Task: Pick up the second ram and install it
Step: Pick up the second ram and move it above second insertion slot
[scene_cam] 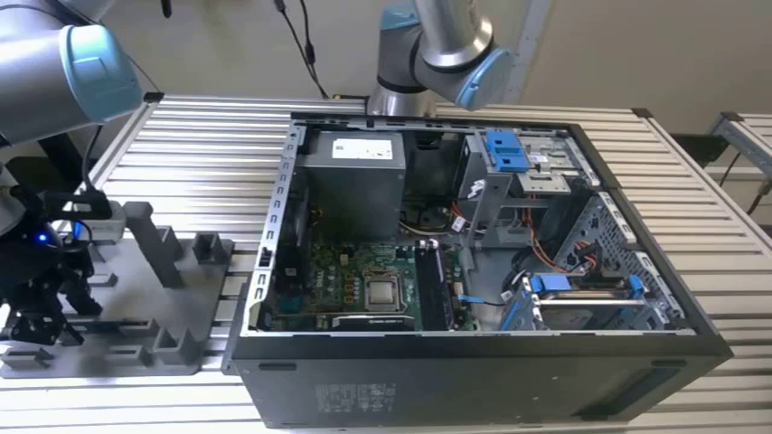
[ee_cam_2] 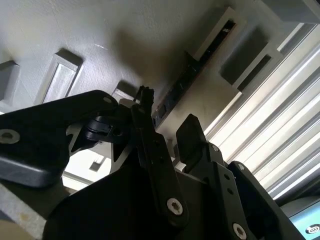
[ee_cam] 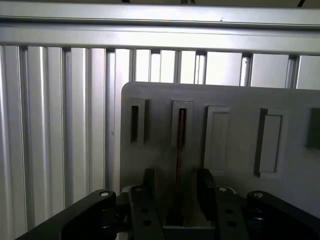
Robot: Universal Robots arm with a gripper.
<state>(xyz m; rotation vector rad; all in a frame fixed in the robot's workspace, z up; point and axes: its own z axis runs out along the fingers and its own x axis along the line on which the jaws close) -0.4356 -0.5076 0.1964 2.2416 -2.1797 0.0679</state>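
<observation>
I need to grab the ram next by its bare part outside the slot [ee_cam: 177, 186] to pick it up, because the sides of the grey slot are tight around one end of the ram.
The second ram [ee_cam: 178, 145] is a thin dark board standing on edge in a slot of the grey holder plate [ee_cam: 235, 100]. In the second wrist view the ram [ee_cam_2: 187, 80] runs as a dark strip along that slot. My gripper [ee_cam: 176, 187] is open, with one black finger [ee_cam: 148, 186] on each side of the board's near end and a gap on both sides. The second wrist view shows the same straddle by the gripper [ee_cam_2: 167, 122]. In the exterior view the gripper [scene_cam: 42, 307] hangs low over the holder plate [scene_cam: 157, 307] at the exterior view's left.
An open computer case [scene_cam: 483, 362] lies in the middle of the slatted metal table [scene_cam: 205, 136]. Its green motherboard [scene_cam: 325, 280] carries a square silver processor [scene_cam: 383, 291] and upright memory slots [scene_cam: 432, 285]. Blue clips [scene_cam: 507, 149] sit on the drive cage. Grey blocks [scene_cam: 151, 240] rise from the holder plate.
</observation>
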